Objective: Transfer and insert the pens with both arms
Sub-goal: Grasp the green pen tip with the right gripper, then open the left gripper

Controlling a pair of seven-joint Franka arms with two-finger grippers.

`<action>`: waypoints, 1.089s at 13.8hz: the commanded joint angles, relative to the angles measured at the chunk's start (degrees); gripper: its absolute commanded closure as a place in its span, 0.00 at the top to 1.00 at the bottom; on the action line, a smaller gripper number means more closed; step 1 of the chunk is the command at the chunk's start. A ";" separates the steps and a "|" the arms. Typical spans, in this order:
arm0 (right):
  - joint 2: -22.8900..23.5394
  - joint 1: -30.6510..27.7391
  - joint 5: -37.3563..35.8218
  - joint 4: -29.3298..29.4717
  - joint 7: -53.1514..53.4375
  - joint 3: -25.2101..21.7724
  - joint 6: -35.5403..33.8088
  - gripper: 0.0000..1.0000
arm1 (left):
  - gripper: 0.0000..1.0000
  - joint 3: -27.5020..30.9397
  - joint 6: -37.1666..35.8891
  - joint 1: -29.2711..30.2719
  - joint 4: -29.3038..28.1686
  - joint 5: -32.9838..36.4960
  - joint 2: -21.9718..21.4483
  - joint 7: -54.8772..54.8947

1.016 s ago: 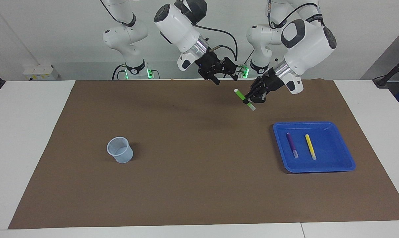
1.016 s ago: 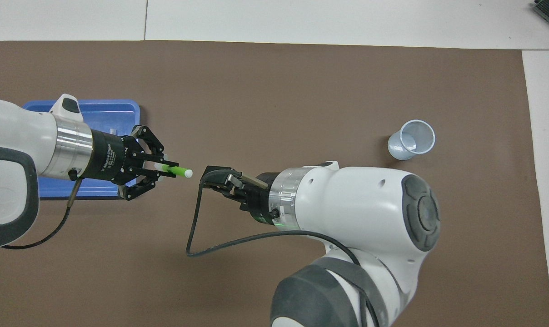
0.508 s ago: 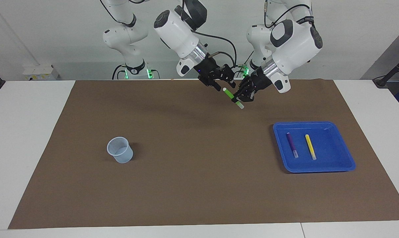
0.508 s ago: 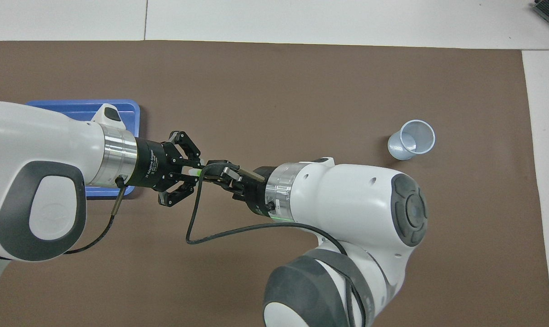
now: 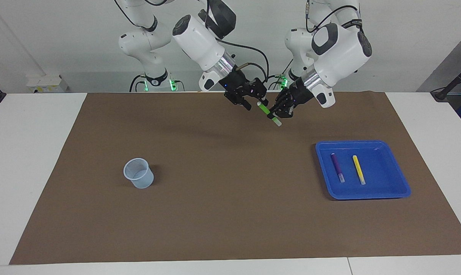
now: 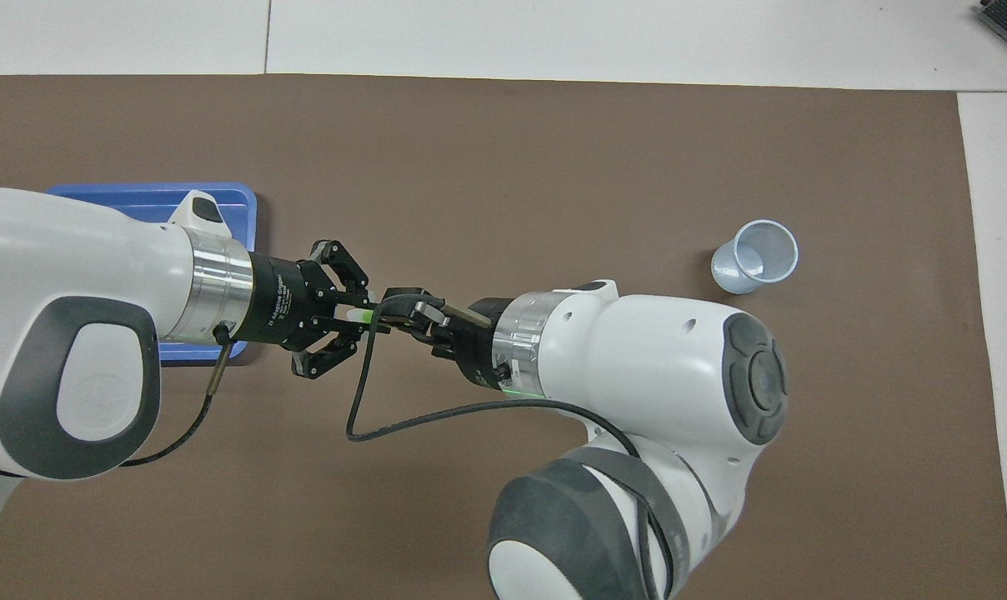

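Observation:
My right gripper grabs the green pen [image 6: 359, 317] by its upper green end next, to carry it over and insert the pen into the cup [image 6: 755, 257].
My left gripper [image 5: 275, 113] is shut on the green pen [image 5: 265, 110] and holds it slanted in the air over the brown mat, near the robots' edge. My right gripper [image 5: 255, 103] is open, with its fingers on either side of the pen's upper green end. In the overhead view the two grippers meet tip to tip, the left [image 6: 355, 317] and the right [image 6: 395, 315], and only a short piece of the green pen [image 6: 359, 317] shows. The purple pen [image 5: 337, 167] and the yellow pen [image 5: 358, 169] lie side by side in the blue tray [image 5: 398, 189].
A pale translucent cup [image 5: 138, 173] stands upright on the brown mat [image 5: 230, 214] toward the right arm's end; it also shows in the overhead view [image 6: 755, 257]. The blue tray [image 6: 220, 196] is mostly covered by the left arm in the overhead view.
My left gripper carried the green pen toward the middle of the table. My right gripper came in and now has its fingers around the pen's upper end.

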 commanded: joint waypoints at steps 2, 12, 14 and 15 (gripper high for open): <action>0.95 -0.03 0.95 0.80 -0.82 0.47 1.67 0.67 | 0.00 0.96 1.41 -1.17 -2.20 -1.05 -1.98 -0.31; 1.13 0.23 0.95 0.80 -0.90 0.56 2.29 0.34 | 0.00 0.96 1.58 -1.08 -2.46 -1.05 -1.98 0.04; 1.13 0.23 1.04 0.80 -0.99 0.56 2.29 0.20 | 0.00 1.04 1.85 -1.08 -2.46 -1.05 -1.98 0.04; 1.13 0.23 0.95 0.80 -0.91 0.56 2.29 0.05 | 0.00 1.04 1.94 -1.08 -2.46 -1.05 -1.98 0.04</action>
